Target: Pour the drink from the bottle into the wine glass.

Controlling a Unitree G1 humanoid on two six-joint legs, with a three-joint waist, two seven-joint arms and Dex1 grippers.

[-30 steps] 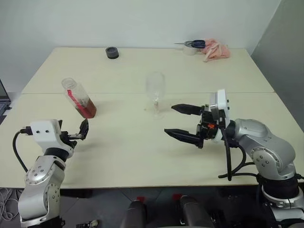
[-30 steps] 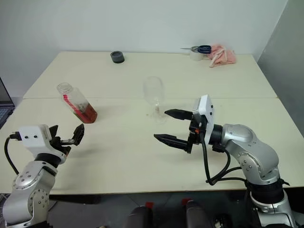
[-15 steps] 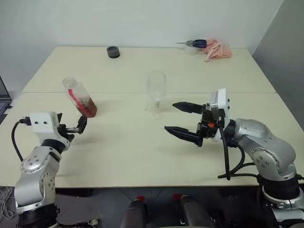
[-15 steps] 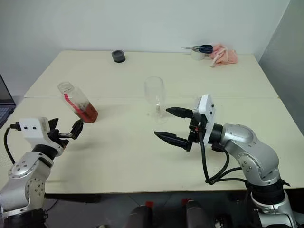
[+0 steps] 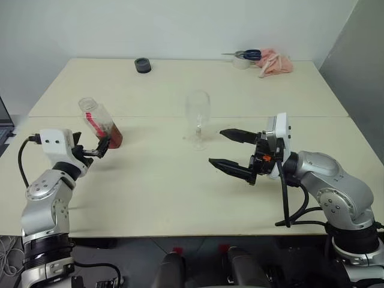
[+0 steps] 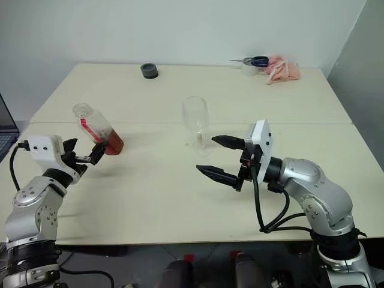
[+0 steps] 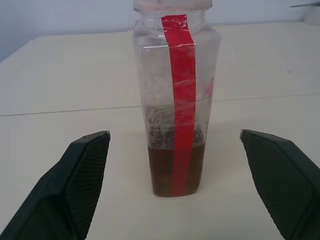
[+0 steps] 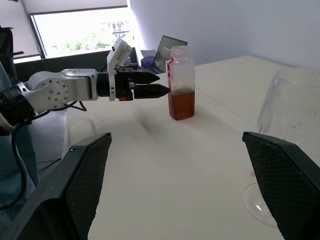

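Note:
I am not ready to close my left gripper yet, because bare tabletop shows between my fingers and the bottle's lower part [image 5: 113,135] [image 7: 177,167]. I need to move my left gripper toward the bottle first, then close it.
The bottle [image 5: 99,123] stands upright on the left of the table, clear plastic with a red strip down its side. The reddish-brown drink [image 7: 175,170] fills its lower third. My left gripper [image 5: 99,149] is open just in front of the bottle, level with its middle, and the bottle is centred ahead of the gap without touching the fingers [image 7: 80,175]. The empty wine glass [image 5: 197,117] stands at the table's middle. My right gripper [image 5: 216,147] is open, pointing left, slightly right of and nearer than the glass, holding nothing.
A black round object [image 5: 142,65] sits at the back of the table. A tape roll with blue-handled scissors [image 5: 245,57] and a pink cloth [image 5: 273,62] lie at the back right. A laptop [image 6: 3,120] edges in at far left.
My left gripper has moved forward across the table to just short of the bottle, still open. The right arm, bottle and glass have stayed put.

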